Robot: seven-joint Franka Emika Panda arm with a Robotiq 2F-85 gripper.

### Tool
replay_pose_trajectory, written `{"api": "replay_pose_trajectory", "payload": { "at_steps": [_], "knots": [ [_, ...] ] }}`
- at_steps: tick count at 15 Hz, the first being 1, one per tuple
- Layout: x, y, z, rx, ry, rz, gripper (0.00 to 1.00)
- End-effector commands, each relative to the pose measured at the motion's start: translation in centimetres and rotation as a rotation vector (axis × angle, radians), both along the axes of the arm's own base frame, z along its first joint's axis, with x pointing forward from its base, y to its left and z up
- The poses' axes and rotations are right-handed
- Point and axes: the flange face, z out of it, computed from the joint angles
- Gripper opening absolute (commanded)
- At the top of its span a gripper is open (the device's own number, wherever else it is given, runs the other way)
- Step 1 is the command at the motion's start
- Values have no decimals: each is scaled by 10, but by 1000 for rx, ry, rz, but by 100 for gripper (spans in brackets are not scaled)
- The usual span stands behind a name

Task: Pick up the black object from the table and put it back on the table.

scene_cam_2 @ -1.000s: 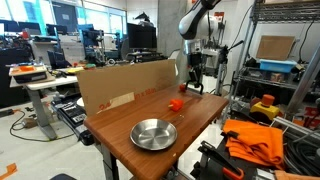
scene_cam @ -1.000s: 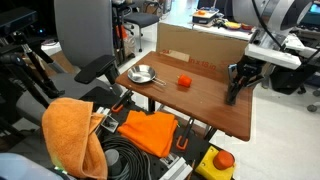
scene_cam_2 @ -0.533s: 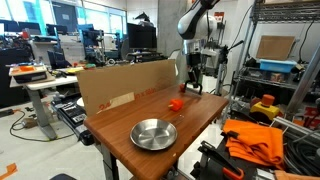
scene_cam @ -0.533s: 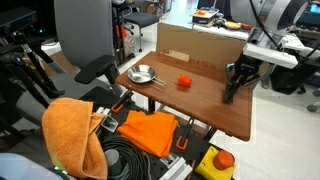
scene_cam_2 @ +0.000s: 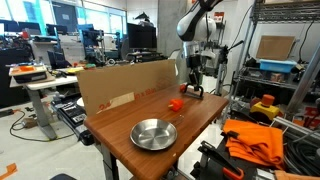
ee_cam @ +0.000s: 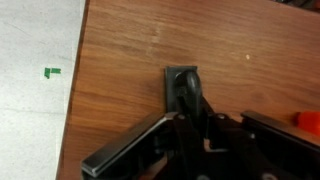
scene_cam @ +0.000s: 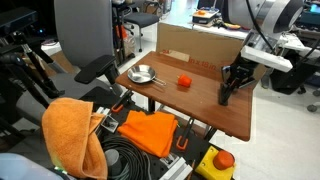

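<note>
The black object's lower end meets flat, empty wood, so the object would rest on the tabletop if I opened now; it is time to release it.
The black object is a slim dark piece that hangs tilted from my gripper, its lower tip at or just above the brown wood table near the far edge. In the other exterior view the gripper holds the object beyond the table middle. In the wrist view the object sticks out between the shut fingers over the wood.
An orange-red bell pepper lies near mid-table, and shows at the wrist view's right edge. A metal frying pan sits at one end. A cardboard panel stands along one long edge.
My gripper has shifted a little inward over the table with the black object still held; the object's lower tip moved with it.
</note>
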Motion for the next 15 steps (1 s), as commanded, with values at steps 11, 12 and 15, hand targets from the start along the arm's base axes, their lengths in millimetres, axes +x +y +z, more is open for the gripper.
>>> {"api": "replay_pose_trajectory", "payload": {
  "at_steps": [11, 12, 15],
  "knots": [
    [5, -9, 2, 62, 22, 1, 71],
    [5, -9, 3, 63, 21, 2, 77],
    [7, -9, 7, 71, 9, 12, 98]
  ]
}}
